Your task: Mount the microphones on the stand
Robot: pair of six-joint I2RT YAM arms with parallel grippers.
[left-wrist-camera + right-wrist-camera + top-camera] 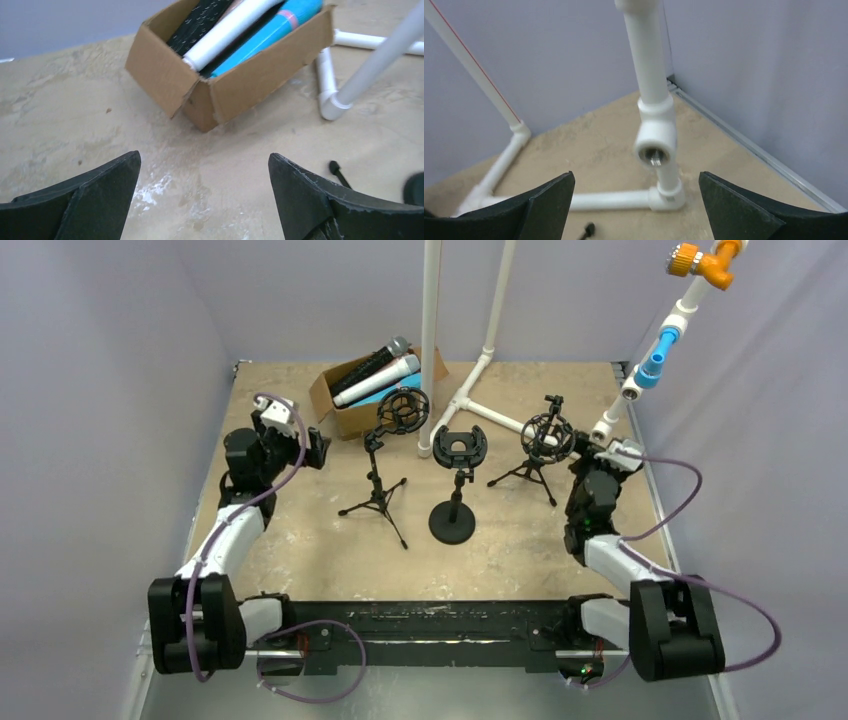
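The stand beside the box should be grabbed by its neck [373, 442] with my left gripper, which leaves the tripod stand's shock mount [403, 410] free to hold a microphone.
A cardboard box [345, 405] at the back left holds a black microphone [372, 362], a white microphone [378, 380] and a blue one beneath. In the left wrist view the box [165, 80] shows the black [200, 20], white [227, 30] and blue microphone [265, 35]. Three black stands are in the middle: a left tripod [382, 465], a round-base stand [455, 485] and a right tripod [543, 445], all with empty shock mounts. My left gripper [318, 448] is open and empty, near the box. My right gripper [600, 455] is open and empty beside the right tripod.
A white PVC pipe frame [470, 390] stands at the back, with an upright and tee fitting [654, 140] right in front of my right gripper. Grey walls close in the table on left, back and right. A metal rail [764, 155] runs along the right edge.
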